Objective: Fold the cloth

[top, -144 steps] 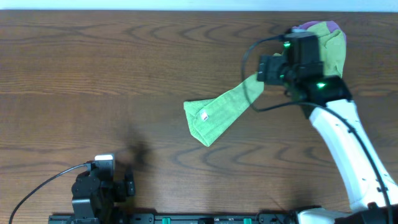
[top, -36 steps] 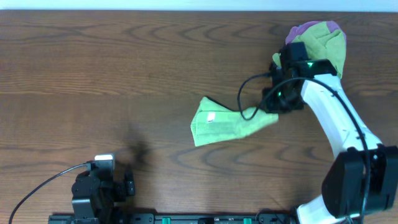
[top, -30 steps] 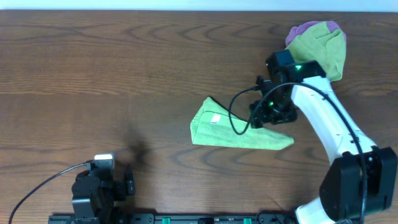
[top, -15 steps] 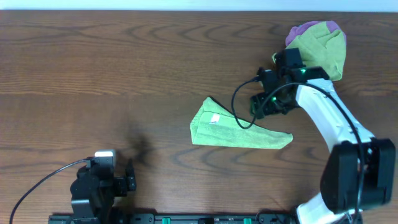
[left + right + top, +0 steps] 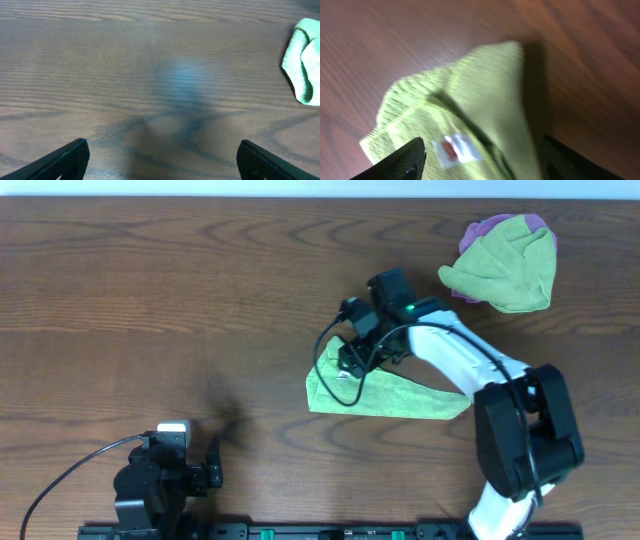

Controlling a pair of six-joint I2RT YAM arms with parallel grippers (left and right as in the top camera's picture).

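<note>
My right gripper should grip the green cloth (image 5: 400,397) next by its edge beside the white label; the rest stays loose to spread for folding.
The green cloth (image 5: 400,397) lies on the table as a flat, partly doubled triangle, its point to the right. In the right wrist view it (image 5: 485,85) fills the middle, with a white label (image 5: 455,148) near the bottom. My right gripper (image 5: 352,360) hovers over the cloth's upper left part. Its fingers (image 5: 485,162) are open either side of the label and hold nothing. My left gripper (image 5: 160,160) is wide open and empty over bare wood, and the cloth's left edge (image 5: 304,62) shows at that view's right side. The left arm (image 5: 160,480) sits at the front left.
A pile of other cloths, green over purple (image 5: 505,260), lies at the back right of the dark wooden table (image 5: 150,300). The right arm's black cable (image 5: 330,375) loops over the cloth's left part.
My right gripper carried the cloth down from near the pile, laid it on the table and let go. It has since moved left across the cloth. The left arm has barely moved.
</note>
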